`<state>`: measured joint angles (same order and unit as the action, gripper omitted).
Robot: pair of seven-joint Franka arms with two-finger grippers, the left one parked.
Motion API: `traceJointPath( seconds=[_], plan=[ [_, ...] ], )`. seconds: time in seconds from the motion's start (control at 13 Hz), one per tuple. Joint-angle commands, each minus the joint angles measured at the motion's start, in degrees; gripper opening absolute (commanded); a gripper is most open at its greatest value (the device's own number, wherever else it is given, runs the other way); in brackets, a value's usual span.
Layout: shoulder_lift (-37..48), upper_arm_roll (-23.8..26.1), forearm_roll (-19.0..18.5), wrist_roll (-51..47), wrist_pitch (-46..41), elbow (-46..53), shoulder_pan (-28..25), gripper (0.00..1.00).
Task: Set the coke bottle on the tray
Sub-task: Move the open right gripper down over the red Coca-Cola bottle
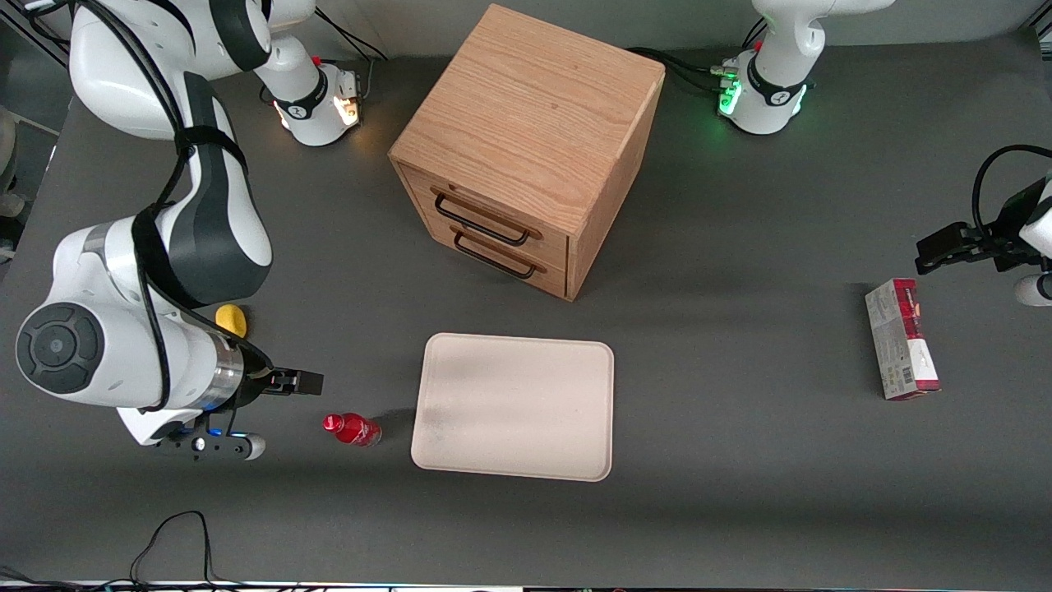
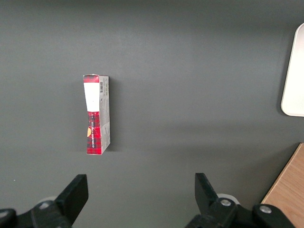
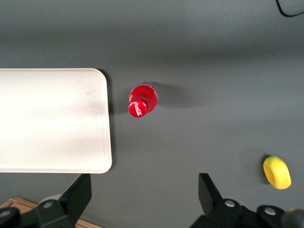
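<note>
I need to grab the coke bottle (image 1: 362, 430) by its red cap next with my gripper, to place the bottle on the tray (image 1: 514, 407).
The coke bottle (image 1: 352, 429), small with a red cap and red label, stands on the dark table just beside the short edge of the tray (image 1: 514, 407) that faces the working arm. The tray is pale beige-pink, flat and holds nothing. My right gripper (image 1: 296, 382) hovers above the table beside the bottle, a little farther from the front camera and toward the working arm's end. In the right wrist view the gripper (image 3: 144, 194) is open and empty, with the bottle (image 3: 142, 99) ahead of it beside the tray (image 3: 52, 118).
A yellow lemon (image 1: 231, 320) lies by my arm, also in the right wrist view (image 3: 277, 172). A wooden drawer cabinet (image 1: 526, 148) stands farther from the front camera than the tray. A red-and-grey carton (image 1: 902, 339) lies toward the parked arm's end.
</note>
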<state>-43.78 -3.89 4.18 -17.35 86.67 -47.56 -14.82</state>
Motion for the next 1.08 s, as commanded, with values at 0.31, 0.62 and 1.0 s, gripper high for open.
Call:
traceJointPath(
  seconds=[0.31,0.62,1.0],
  plan=[
    [-5.5,-0.2,0.3,-1.9,5.0,2.1,-0.9,1.00],
    [-9.9,-0.3,0.1,-1.8,8.3,2.1,-1.4,1.00],
    [-11.9,-0.3,-2.3,-1.6,10.0,1.9,-1.7,0.99]
  ],
)
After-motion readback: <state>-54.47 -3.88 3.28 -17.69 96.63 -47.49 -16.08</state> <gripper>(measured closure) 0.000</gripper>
